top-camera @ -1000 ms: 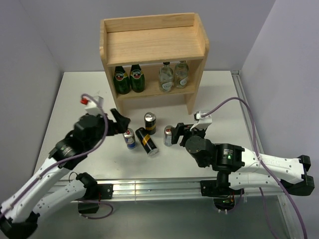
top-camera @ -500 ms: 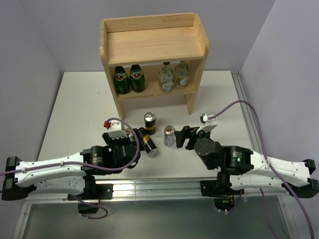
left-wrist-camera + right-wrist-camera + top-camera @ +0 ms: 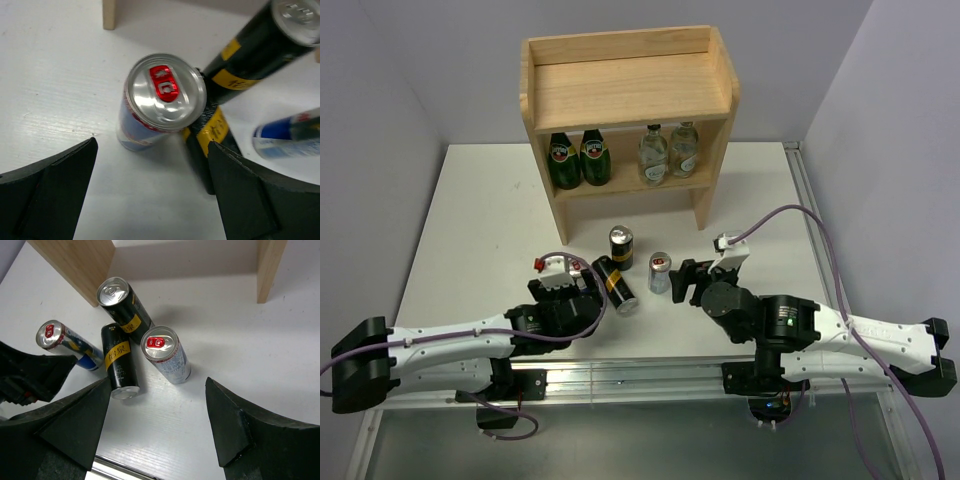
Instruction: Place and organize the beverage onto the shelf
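Observation:
My left gripper is about to grab the blue-and-silver can's cylindrical body (image 3: pixel 139 128). I will then stand the can on the shelf's top board.
The wooden shelf (image 3: pixel 630 90) stands at the back, with two clear glass bottles (image 3: pixel 653 153) on its lower board. Several cans are on the table. One black-and-gold can (image 3: pixel 621 247) stands upright and another (image 3: pixel 616 285) lies on its side. My left gripper (image 3: pixel 152 200) is open, low over the table. A blue-and-silver can (image 3: pixel 162 100) stands just ahead between its fingers; in the top view my left wrist hides it. My right gripper (image 3: pixel 155 430) is open. The second blue-and-silver can (image 3: pixel 165 357) stands just ahead of it, untouched.
Two green bottles (image 3: pixel 578 158) stand on the lower board's left half. The lying black can (image 3: pixel 212 130) lies just right of the left blue-and-silver can. The shelf's top board is bare. A shelf leg (image 3: pixel 270 265) stands behind the cans. Both arms lie low along the table's near edge.
My left arm has dropped low and swung its gripper in around the left blue-and-silver can. My right gripper has dipped slightly near the other blue-and-silver can. The cans have not moved.

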You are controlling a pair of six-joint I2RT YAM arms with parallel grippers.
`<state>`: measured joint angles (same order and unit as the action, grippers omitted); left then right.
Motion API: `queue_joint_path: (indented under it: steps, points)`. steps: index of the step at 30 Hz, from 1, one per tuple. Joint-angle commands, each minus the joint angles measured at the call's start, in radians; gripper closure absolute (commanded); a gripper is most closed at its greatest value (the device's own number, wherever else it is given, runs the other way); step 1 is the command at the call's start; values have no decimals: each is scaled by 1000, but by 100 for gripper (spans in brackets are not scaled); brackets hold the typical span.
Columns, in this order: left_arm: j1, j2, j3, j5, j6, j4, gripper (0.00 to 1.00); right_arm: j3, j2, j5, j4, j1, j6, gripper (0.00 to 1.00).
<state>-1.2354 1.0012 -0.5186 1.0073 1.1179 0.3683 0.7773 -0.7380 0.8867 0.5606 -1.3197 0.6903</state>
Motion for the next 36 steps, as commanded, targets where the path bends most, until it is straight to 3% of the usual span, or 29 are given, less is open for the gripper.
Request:
queue_joint_path:
  steps: [1,10,22,24,27,34,36]
  points:
    - [45,28,54,-45,-116,-247,1,-19,-8,-5,-33,-7,15,17]
    - [157,132,118,-93,-274,-543,1,-36,-6,0,-27,-6,31,16]
    - [244,338,111,-93,-314,-686,2,-56,5,15,-2,-7,44,16]
    - [246,356,108,-96,-319,-709,9,-61,5,18,-4,-7,46,16]
    - [249,388,89,-85,-316,-698,55,-70,8,18,-4,-7,46,16]
    - [249,372,36,-72,-265,-579,89,-82,22,26,-4,-6,44,16]
    - [249,325,-12,-79,-256,-471,98,-84,28,28,-2,-6,46,16]
